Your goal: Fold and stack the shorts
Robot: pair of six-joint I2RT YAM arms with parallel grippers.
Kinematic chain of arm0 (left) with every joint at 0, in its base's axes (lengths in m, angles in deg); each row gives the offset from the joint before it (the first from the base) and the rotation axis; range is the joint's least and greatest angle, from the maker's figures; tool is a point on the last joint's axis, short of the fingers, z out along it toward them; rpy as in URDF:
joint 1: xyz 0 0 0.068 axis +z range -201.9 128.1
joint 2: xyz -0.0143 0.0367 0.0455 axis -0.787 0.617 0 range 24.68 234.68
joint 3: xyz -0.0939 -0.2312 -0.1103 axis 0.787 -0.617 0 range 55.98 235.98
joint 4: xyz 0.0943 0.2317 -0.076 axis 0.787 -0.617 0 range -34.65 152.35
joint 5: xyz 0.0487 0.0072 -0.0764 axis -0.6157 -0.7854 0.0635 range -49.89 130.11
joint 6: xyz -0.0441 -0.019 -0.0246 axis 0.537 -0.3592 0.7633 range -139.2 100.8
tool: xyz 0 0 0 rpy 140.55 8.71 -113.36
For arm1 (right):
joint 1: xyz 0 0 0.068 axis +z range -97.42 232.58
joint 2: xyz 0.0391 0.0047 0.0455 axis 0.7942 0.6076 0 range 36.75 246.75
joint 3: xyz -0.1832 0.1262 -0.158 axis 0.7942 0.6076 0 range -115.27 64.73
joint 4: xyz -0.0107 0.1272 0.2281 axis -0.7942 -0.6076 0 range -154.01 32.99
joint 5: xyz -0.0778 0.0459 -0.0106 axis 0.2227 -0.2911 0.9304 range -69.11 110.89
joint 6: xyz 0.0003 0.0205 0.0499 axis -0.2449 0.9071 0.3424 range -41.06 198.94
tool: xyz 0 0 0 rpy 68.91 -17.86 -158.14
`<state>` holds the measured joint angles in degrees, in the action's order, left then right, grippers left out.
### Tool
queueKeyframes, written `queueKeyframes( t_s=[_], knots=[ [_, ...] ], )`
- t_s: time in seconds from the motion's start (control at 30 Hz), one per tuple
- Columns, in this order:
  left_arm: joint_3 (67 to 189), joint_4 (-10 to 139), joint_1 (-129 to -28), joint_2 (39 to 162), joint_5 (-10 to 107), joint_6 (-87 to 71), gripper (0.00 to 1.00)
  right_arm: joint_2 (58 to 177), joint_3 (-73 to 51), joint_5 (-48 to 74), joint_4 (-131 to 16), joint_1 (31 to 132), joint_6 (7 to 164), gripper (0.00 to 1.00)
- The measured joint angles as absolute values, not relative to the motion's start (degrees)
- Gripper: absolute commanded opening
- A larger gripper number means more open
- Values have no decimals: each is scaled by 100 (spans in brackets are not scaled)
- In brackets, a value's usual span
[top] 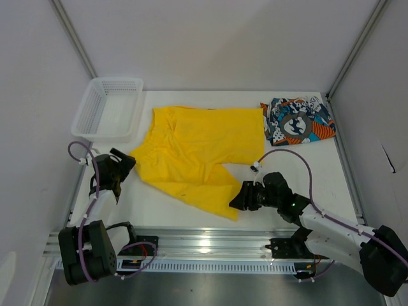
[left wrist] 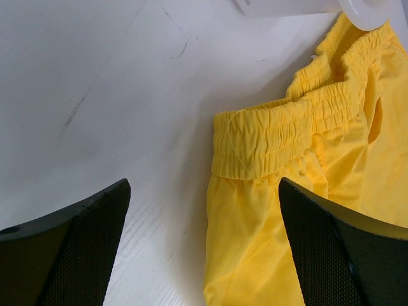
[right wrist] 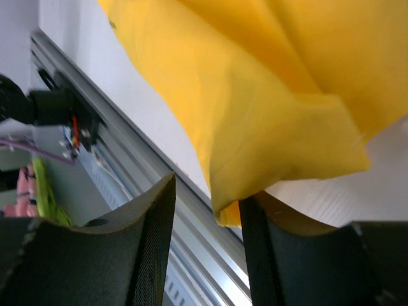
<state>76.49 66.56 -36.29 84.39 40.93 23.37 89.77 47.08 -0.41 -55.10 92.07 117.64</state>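
Observation:
My right gripper grabs the near leg's hem corner (top: 234,211) of the yellow shorts (top: 197,153) next, to fold that leg over the far one.
The yellow shorts (top: 197,153) lie spread flat mid-table, waistband to the left, one leg reaching toward the near edge. The printed shorts (top: 296,121) sit bunched at the back right. My left gripper (top: 122,167) hovers open at the waistband's near-left corner; in the left wrist view the elastic waistband (left wrist: 280,131) lies just beyond the left gripper (left wrist: 203,213), with cloth under the right finger. My right gripper (top: 236,199) is at the leg's hem corner. Its jaws stand apart, and the yellow hem (right wrist: 255,108) droops between them against one finger (right wrist: 268,255).
A white mesh basket (top: 108,108) stands at the back left, its rim (left wrist: 287,6) just past the waistband. The aluminium rail (top: 210,245) runs along the near edge, right below the right gripper (right wrist: 207,191). Walls close the table on both sides.

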Motion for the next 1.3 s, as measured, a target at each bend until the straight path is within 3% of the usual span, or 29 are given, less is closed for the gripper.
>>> queueKeyframes(
  t_s=[0.47,0.83,1.07,1.3],
  knots=[
    [7649,6665,-3627,8439,4093,2335,99,9451,5124,1183,-5145,10461,11666,22],
    [7647,6697,-3627,8439,4093,2335,99,9184,5124,1651,-5191,10866,11589,30],
    [7647,6697,-3627,8439,4093,2335,99,9108,5141,1708,-5143,11069,11508,24],
    [7649,6697,-3627,8447,4093,2335,99,9608,5141,1776,-5044,11371,11504,25]
  ],
)
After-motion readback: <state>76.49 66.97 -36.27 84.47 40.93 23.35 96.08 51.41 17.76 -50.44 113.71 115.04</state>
